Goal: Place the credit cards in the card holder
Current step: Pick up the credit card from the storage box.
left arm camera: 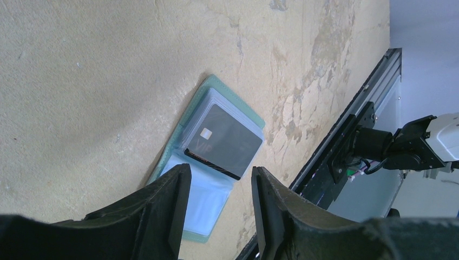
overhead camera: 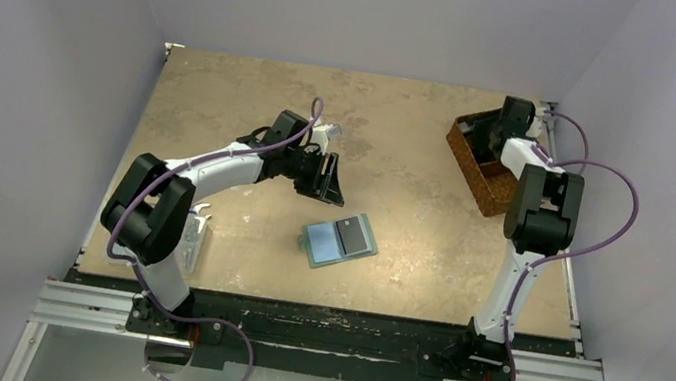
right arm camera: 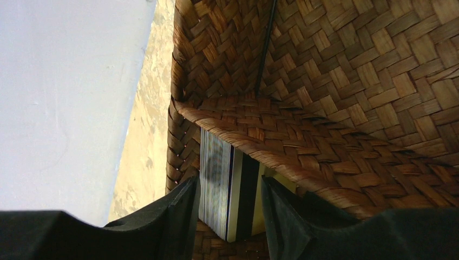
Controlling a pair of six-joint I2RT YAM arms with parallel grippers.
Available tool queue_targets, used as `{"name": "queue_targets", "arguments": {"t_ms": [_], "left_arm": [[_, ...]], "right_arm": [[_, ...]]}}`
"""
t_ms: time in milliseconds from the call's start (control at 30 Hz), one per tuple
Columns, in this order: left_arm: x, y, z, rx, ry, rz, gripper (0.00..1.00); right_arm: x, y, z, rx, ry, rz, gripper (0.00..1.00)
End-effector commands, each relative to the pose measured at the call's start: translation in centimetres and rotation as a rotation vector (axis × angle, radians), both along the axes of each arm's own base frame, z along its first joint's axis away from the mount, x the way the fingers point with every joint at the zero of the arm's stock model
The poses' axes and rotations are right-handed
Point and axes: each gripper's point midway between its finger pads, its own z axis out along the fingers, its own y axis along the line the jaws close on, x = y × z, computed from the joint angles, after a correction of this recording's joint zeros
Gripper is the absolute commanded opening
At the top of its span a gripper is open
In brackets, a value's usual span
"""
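Note:
I need to grab the pale yellow card with my right gripper by its edge beside the black stripe (right arm camera: 246, 189), so the opposite edge stays free to enter a pocket.
The card holder (overhead camera: 339, 240) lies open on the table, its pale blue-green pockets up (left arm camera: 208, 189). A dark credit card (overhead camera: 354, 237) (left arm camera: 223, 142) lies on its right half. My left gripper (overhead camera: 327, 181) (left arm camera: 221, 173) hangs open a little above and behind it, nothing between its fingers. At the far right my right gripper (overhead camera: 508, 125) (right arm camera: 230, 187) reaches down into the brown woven basket (overhead camera: 478, 171). Its jaws are apart around a stack of cards seen edge-on, the end one pale yellow with a black stripe (right arm camera: 246, 189), in a compartment; none looks pinched.
A woven divider (right arm camera: 281, 146) crosses the basket just above the cards, and the basket wall (right arm camera: 184, 135) stands close to the left finger. A clear plastic box (overhead camera: 194, 235) sits by the left arm's base. White walls enclose the table on three sides.

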Motion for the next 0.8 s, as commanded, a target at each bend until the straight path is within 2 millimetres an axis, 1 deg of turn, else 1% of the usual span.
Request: {"name": "queue_targets", "arguments": {"t_ms": [0,67,133,200,333,433,533,667,767], "left_arm": [[0.3,-0.4,0.2,-0.025,-0.024,-0.019,0.49],[0.4,-0.4,0.2,-0.025,-0.025,-0.019,0.49],[0.4,-0.4,0.2,-0.025,-0.024,-0.019,0.49],[0.3,-0.4,0.1,-0.024,-0.022,-0.02,0.49],[0.3,-0.4,0.1,-0.024,-0.02,-0.02,0.49],[0.3,-0.4,0.0,-0.022,-0.02,-0.019,0.49],[0.3,-0.4,0.1,-0.024,-0.02,-0.02,0.49],[0.3,-0.4,0.1,-0.025,-0.02,-0.021,0.49],[0.3,-0.4,0.0,-0.024,-0.018,-0.021,0.49]], "right_arm": [[1.3,-0.6,0.7,0.0,-0.038,-0.014,0.55],[1.6,-0.2,0.8,0.012,-0.048,0.008,0.55],[1.6,0.0,0.8,0.019,-0.052,0.012,0.54],[2.0,0.0,1.4,0.022,-0.081,0.009,0.51],[2.3,0.0,2.5,0.022,-0.111,0.009,0.42],[2.2,-0.2,3.7,0.015,-0.134,0.003,0.34],[2.2,-0.3,4.9,0.006,-0.155,-0.002,0.31],[2.1,-0.3,6.0,0.002,-0.174,0.0,0.3],[2.0,-0.3,6.4,0.002,-0.179,-0.002,0.23]]}}
